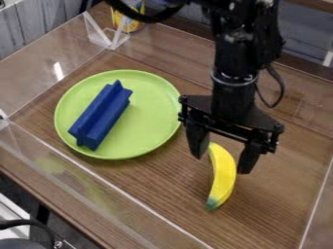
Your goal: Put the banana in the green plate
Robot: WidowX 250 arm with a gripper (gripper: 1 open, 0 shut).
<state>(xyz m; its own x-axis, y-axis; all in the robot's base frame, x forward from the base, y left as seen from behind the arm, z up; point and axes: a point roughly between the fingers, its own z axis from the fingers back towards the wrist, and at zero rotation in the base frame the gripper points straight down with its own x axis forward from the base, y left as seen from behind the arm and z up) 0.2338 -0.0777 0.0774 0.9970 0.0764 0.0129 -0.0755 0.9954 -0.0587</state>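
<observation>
I need to lower my gripper before I close it on the banana's upper end, because its fingers are still above the banana's upper end (219, 154) and bare wooden table shows beneath them.
The yellow banana (221, 179) lies on the wooden table to the right of the green plate (156, 115), its dark tip toward the front. My black gripper (227, 156) hangs pointing down over the banana's upper end, jaws open, one finger (200, 142) on the left of the fruit and the other on the right. Nothing is held. The arm hides the banana's far tip. A blue ridged block (100, 112) lies on the left part of the plate.
Clear plastic walls (39, 156) ring the table on the left and front. A yellow can (127, 17) stands at the back left behind a small clear stand. Dark cables trail off the arm at the right.
</observation>
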